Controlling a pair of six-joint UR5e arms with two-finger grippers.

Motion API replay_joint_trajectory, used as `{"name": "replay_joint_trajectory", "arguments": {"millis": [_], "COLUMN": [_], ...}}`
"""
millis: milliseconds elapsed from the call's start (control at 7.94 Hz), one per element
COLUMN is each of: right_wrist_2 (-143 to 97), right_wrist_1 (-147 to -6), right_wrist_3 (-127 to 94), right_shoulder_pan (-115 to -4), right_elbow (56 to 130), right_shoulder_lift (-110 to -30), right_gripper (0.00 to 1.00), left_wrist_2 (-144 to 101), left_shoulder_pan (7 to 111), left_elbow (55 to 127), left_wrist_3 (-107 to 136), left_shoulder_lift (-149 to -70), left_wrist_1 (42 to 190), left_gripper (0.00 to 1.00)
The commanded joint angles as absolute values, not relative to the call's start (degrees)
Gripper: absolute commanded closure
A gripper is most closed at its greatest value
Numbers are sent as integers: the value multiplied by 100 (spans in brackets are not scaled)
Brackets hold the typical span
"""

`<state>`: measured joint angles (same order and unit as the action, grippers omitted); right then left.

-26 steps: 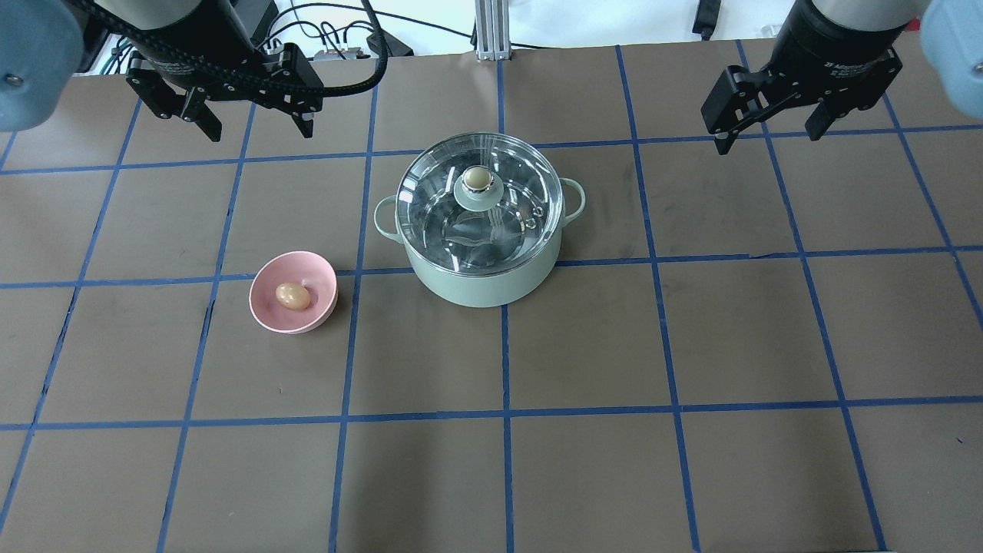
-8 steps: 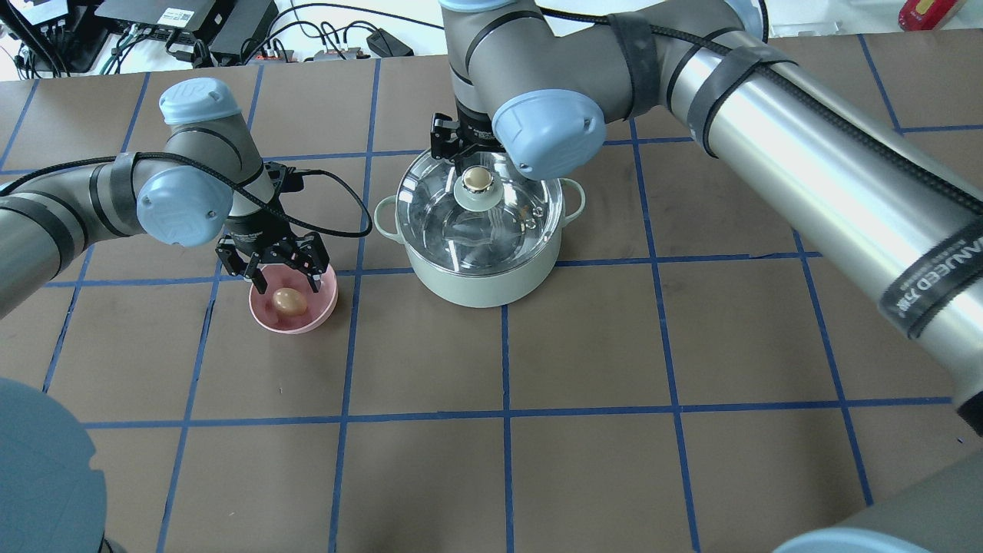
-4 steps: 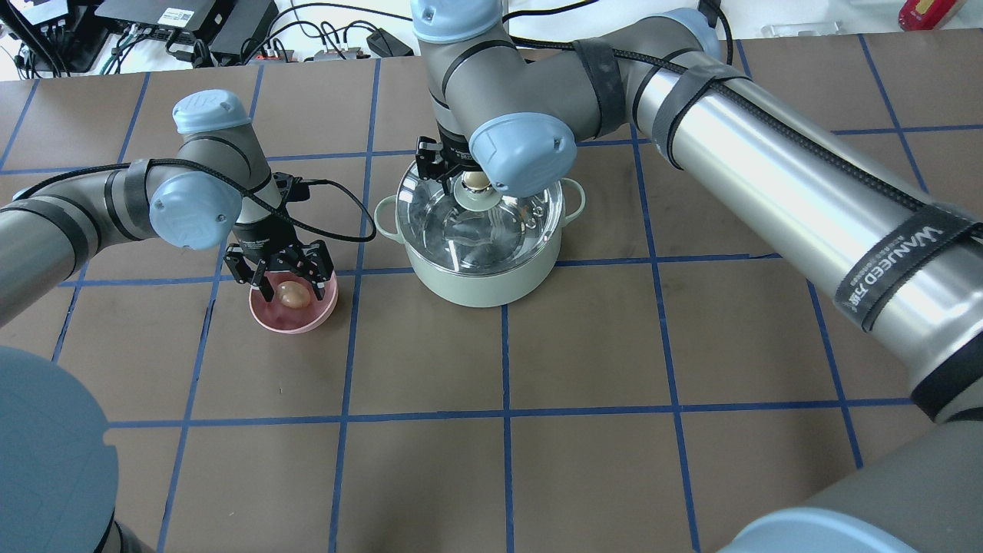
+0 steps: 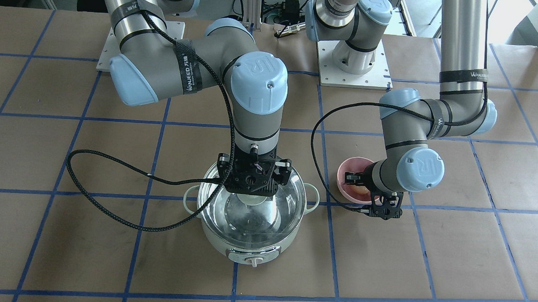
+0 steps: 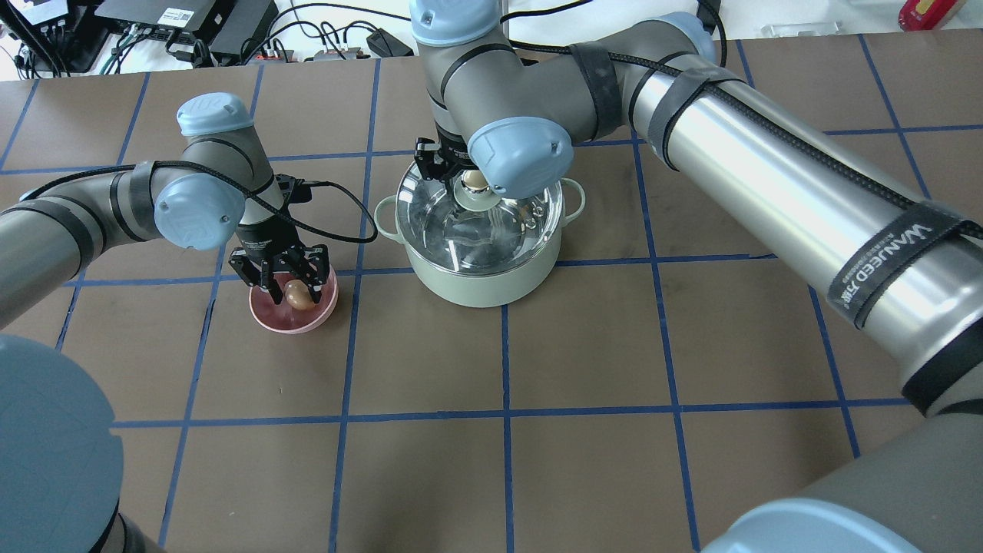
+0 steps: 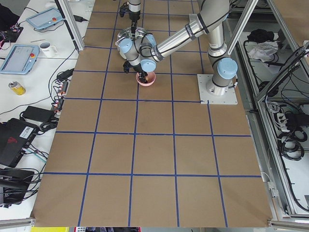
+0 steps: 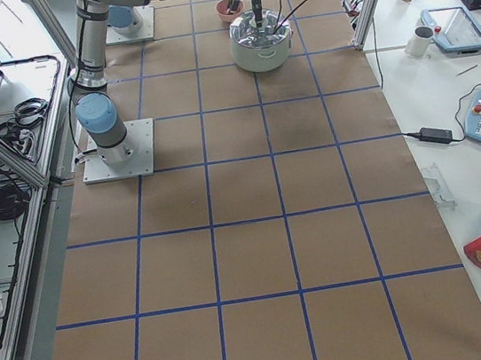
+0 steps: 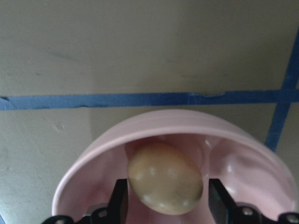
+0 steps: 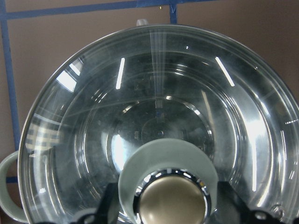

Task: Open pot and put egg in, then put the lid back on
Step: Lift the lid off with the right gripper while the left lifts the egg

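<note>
My right gripper has fingers that the glass lid is too wide for, so it needs to pick up the lid by the narrow beige knob (image 9: 173, 199) next.
The pale mint-green pot (image 5: 480, 280) stands mid-table with its glass lid (image 5: 453, 226) on. My right gripper (image 5: 470, 177) is open and low over the lid, its fingers (image 9: 110, 200) on either side of the beige knob (image 9: 170, 200). The tan egg (image 5: 296, 295) lies in a small pink bowl (image 5: 269, 319) to the pot's left. My left gripper (image 5: 290, 290) is open inside the bowl. Its fingers (image 8: 119, 200) stand on both sides of the egg (image 8: 166, 177) with small gaps.
The brown table cover has a blue tape grid (image 5: 503, 415). A black cable (image 4: 111, 216) from the right wrist loops through the air above the table. The pot's dial (image 4: 253, 260) faces away from the robot.
Both arms came in from the back of the table. In the last half second my left gripper sank lower around the egg, and my right gripper settled around the lid's knob.
</note>
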<state>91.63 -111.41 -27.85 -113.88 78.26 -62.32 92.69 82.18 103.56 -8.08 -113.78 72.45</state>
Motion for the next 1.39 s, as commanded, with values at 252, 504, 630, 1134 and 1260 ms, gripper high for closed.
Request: {"name": "replay_joint_trajectory", "arguments": {"millis": [252,504,630,1134,1260], "right_wrist_2": [9132,9149,9176,8974,9052], "right_wrist_1": [-11145,-11118,-11109,-9847,-9557], "right_wrist_3": [-2751,-2603,-2306,-463,108], "right_shoulder_pan": [-11382,-11303,-11198,-9576,-9162], "right_elbow": [7822,7822,7822,7919,7928], "right_shoulder_lift": [-6293,-6485,-6739,-8004,-8190], "right_gripper": [100,100,100,100,100], "left_wrist_2": [9281,9264,9255,8809,8798], "left_shoulder_pan": [8218,8226,8253,8436,8751], "left_elbow": [10327,10318,10318,9952,9662], "left_wrist_3": [-826,-835,-809,-712,-373], "left_shoulder_lift": [-11321,-11251,-11050,-10171,-10108], "left_wrist_1": [7242,7251,7303,7733,7760], "left_gripper": [66,67,67,67,68]}}
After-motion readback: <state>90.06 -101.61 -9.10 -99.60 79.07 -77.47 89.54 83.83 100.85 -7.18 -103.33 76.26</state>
